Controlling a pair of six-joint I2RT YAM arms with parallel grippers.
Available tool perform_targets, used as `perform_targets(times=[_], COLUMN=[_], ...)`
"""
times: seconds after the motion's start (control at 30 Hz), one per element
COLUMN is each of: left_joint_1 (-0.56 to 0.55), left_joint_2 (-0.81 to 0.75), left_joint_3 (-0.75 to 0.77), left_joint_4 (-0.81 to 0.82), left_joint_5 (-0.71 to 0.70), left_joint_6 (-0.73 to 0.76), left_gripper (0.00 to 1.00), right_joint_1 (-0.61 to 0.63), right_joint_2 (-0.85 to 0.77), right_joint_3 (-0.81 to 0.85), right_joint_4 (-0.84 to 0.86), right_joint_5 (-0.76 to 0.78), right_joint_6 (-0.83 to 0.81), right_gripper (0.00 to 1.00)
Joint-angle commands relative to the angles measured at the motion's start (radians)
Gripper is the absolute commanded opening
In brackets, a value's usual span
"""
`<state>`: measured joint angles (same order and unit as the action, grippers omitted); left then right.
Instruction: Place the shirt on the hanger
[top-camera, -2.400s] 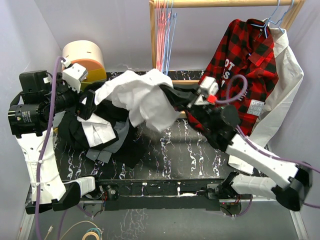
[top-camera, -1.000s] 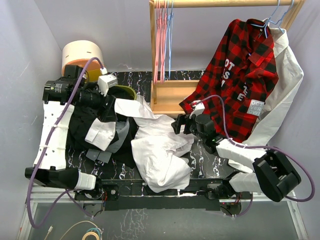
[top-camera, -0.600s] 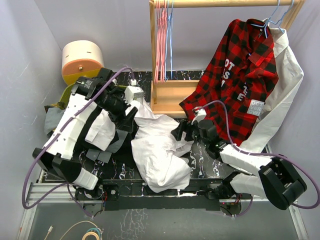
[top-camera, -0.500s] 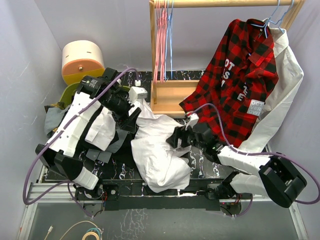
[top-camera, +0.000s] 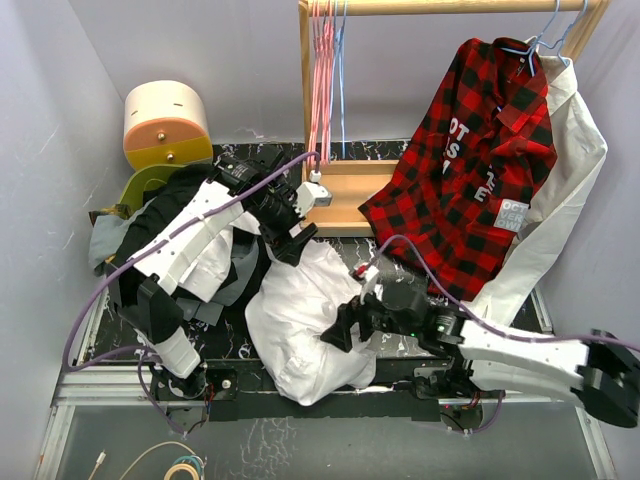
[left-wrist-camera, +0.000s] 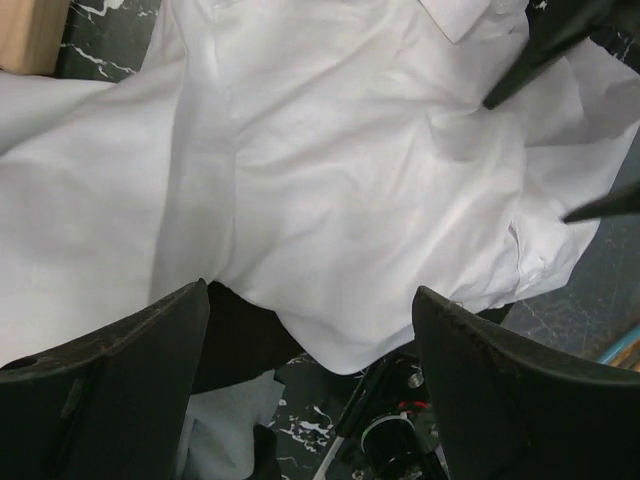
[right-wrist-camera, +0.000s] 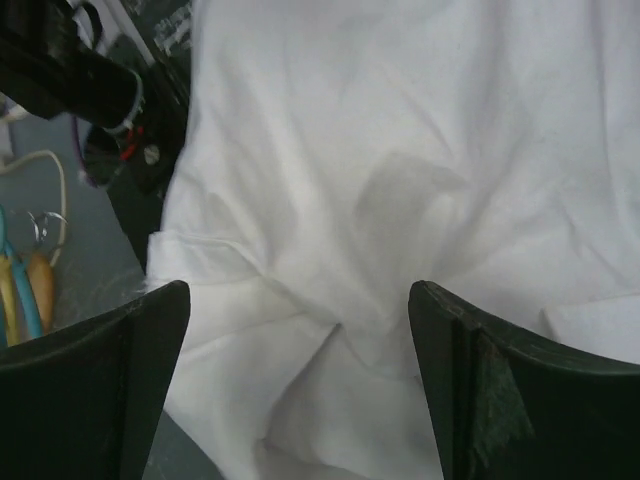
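My left gripper grabs the white shirt (top-camera: 300, 320) by its far edge (top-camera: 287, 264) next, as it still lies crumpled on the table and isn't ready for the hanger.
The white shirt (top-camera: 300, 320) lies crumpled on the black table, its lower part hanging over the near edge. It fills the left wrist view (left-wrist-camera: 330, 180) and the right wrist view (right-wrist-camera: 400, 150). My left gripper (top-camera: 292, 243) hovers open over the shirt's far edge, its jaws (left-wrist-camera: 310, 300) holding nothing. My right gripper (top-camera: 340, 325) is open low over the middle of the shirt, with bare cloth between its fingers (right-wrist-camera: 298, 295). A light blue wire hanger (top-camera: 342, 70) hangs on the rack among pink ones.
A wooden rack (top-camera: 340, 195) stands at the back. On it hang pink hangers (top-camera: 320, 80), a red-and-black plaid shirt (top-camera: 470, 150) and another white shirt (top-camera: 578, 150). Black and grey clothes (top-camera: 215, 275) are piled on the left, by a cream-and-yellow drum (top-camera: 165, 120).
The shirt, held up between both grippers earlier, now lies released on the table. My left arm swung right over it and opened wider; my right gripper moved toward the near left across it.
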<state>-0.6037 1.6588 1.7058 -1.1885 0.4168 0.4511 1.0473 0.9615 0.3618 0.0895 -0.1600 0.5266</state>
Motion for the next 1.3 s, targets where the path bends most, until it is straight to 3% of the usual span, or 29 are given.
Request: perform_targets(times=[0.0, 0.1, 0.2, 0.33, 0.43, 0.53, 0.67, 0.8, 1.27], left_joint_1=[0.003, -0.001, -0.039, -0.068, -0.088, -0.128, -0.143, -0.153, -0.180], left_joint_2=[0.030, 0.094, 0.179, 0.377, 0.479, 0.558, 0.682, 0.765, 0.725], left_joint_3=[0.065, 0.164, 0.307, 0.535, 0.598, 0.614, 0.731, 0.795, 0.515], left_joint_4=[0.035, -0.015, -0.094, -0.231, -0.241, -0.239, -0.225, -0.190, 0.019], left_joint_5=[0.043, 0.101, 0.057, 0.003, -0.009, -0.044, -0.073, -0.107, -0.223], left_joint_6=[-0.022, 0.020, 0.093, 0.175, 0.211, 0.266, 0.279, 0.278, 0.259], left_gripper=[0.81, 0.83, 0.85, 0.87, 0.87, 0.86, 0.86, 0.86, 0.82], right_joint_1=[0.040, 0.040, 0.040, 0.040, 0.040, 0.040, 0.040, 0.040, 0.040], right_joint_2=[-0.315, -0.623, -0.763, -0.666, -0.549, -0.575, -0.681, -0.724, -0.835], right_joint_3=[0.027, 0.032, 0.019, 0.055, 0.103, 0.069, 0.005, 0.005, -0.005], right_joint_4=[-0.110, -0.112, -0.087, -0.228, -0.434, -0.367, -0.206, -0.182, -0.222], right_joint_5=[0.233, 0.557, 0.810, 0.983, 1.150, 1.175, 1.131, 1.112, 1.107], right_joint_6=[0.020, 0.001, -0.056, -0.068, 0.165, 0.173, 0.033, -0.028, 0.019], right_gripper=[0.98, 0.98, 0.98, 0.98, 0.98, 0.98, 0.98, 0.98, 0.98])
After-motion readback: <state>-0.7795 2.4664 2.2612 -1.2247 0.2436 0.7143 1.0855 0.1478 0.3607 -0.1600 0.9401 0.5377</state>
